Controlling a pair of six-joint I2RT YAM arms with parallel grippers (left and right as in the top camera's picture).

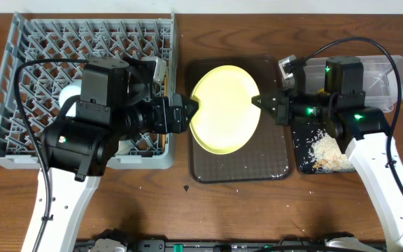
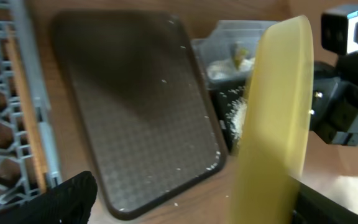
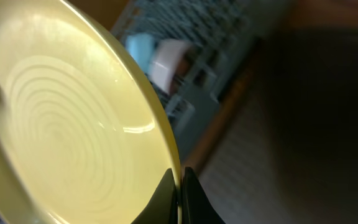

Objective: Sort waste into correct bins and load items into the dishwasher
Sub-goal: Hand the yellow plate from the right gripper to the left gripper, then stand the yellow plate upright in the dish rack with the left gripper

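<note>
My left gripper grabs the plate's free rim opposite my right gripper next, to load the yellow plate (image 1: 224,108) on edge into the rack.
The round yellow plate (image 1: 224,108) is held tilted on edge above the dark brown serving tray (image 1: 271,162). My right gripper (image 1: 263,103) is shut on its right rim, and the right wrist view shows the fingers (image 3: 180,186) pinching the plate (image 3: 61,124). My left gripper (image 1: 186,112) is open at the plate's left rim. In the left wrist view its fingers (image 2: 194,196) stand wide apart with the plate (image 2: 275,112) between them, close to the right finger. The light blue bowl (image 3: 140,46) and small white bowl (image 3: 169,62) sit in the grey dish rack (image 1: 19,70).
The clear tub (image 1: 390,73) at the back right holds the white napkin (image 2: 219,68) and the snack wrapper (image 2: 238,53). The black tray (image 1: 306,162) in front of it holds rice scraps (image 1: 324,150). A few grains lie on the brown tray (image 2: 135,93) and the table.
</note>
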